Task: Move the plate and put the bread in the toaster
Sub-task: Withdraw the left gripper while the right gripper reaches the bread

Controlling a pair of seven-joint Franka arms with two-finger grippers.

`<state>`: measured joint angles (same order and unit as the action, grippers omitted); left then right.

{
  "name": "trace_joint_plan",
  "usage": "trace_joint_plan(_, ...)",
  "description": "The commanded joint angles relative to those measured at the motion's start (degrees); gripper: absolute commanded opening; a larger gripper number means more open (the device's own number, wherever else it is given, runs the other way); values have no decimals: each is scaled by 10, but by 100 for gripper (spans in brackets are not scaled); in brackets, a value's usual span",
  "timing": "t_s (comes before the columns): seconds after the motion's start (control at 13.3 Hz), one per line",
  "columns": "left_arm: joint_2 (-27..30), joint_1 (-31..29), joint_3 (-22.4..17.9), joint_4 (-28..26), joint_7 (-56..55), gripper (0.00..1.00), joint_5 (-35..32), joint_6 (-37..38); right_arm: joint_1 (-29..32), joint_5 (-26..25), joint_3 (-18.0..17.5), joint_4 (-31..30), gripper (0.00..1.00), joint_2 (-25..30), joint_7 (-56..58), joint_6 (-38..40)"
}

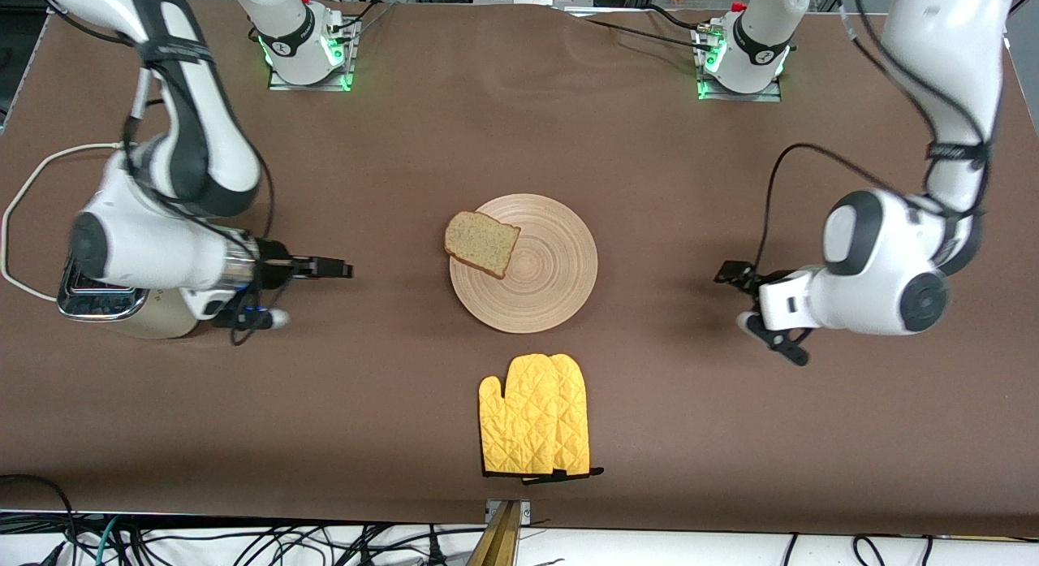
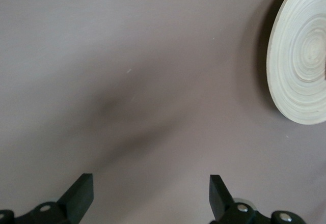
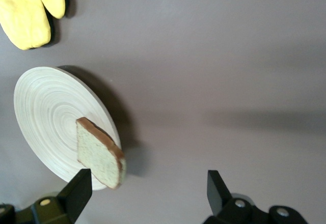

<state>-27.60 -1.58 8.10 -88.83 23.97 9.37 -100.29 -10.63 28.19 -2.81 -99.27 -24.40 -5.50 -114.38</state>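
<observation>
My right gripper grabs the bread by its crust edge (image 1: 454, 233) next, to put the bread in the toaster (image 1: 105, 302).
The wooden plate (image 1: 544, 265) lies at the middle of the table. The bread (image 1: 483, 243) lies on it, overhanging the rim toward the right arm's end. The toaster (image 1: 105, 302) stands at the right arm's end, mostly hidden under that arm. My right gripper (image 1: 325, 267) is open and empty over bare table between toaster and plate; its wrist view shows the gripper (image 3: 147, 178), the plate (image 3: 46, 112) and the bread (image 3: 99, 158). My left gripper (image 1: 735, 275) is open and empty over bare table at the left arm's end; its wrist view shows the gripper (image 2: 150, 183) and the plate's rim (image 2: 300, 56).
A yellow oven mitt (image 1: 536, 416) lies nearer to the front camera than the plate; it also shows in the right wrist view (image 3: 28, 10). A white cable (image 1: 16, 225) loops beside the toaster. The table is covered in brown cloth.
</observation>
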Motion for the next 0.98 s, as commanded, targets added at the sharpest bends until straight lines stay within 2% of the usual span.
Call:
trace_joint_plan(0.0, 101, 6, -11, -9, -103, 100, -77, 40, -4, 36, -46, -80, 100, 23, -42, -77)
trace_joint_plan(0.08, 138, 4, -9, -5, -185, 100, -89, 44, -4, 38, -61, -98, 100, 21, -52, -100)
trace_joint_plan(0.3, 213, 3, -33, -5, -197, 100, -105, 66, -5, 49, -99, -135, 100, 9, -81, -148)
trace_joint_plan(0.38, 225, 1, -36, -9, -204, 100, -116, 65, -5, 70, -117, -148, 100, 1, -85, -175)
trace_joint_plan(0.45, 229, 4, -58, -17, -205, 100, -123, 49, -5, 81, -132, -158, 100, -7, -85, -203)
trace_joint_plan(0.6, 249, 5, -78, -44, -206, 100, -129, 33, -5, 84, -154, -160, 100, -31, -92, -239)
trace_joint_plan(0.68, 262, 3, -78, -56, -205, 100, -128, 35, -5, 84, -162, -160, 100, -41, -102, -250)
trace_joint_plan(0.9, 261, 1, -72, -38, -204, 100, -124, 63, -15, 85, -168, -160, 100, -62, -107, -264)
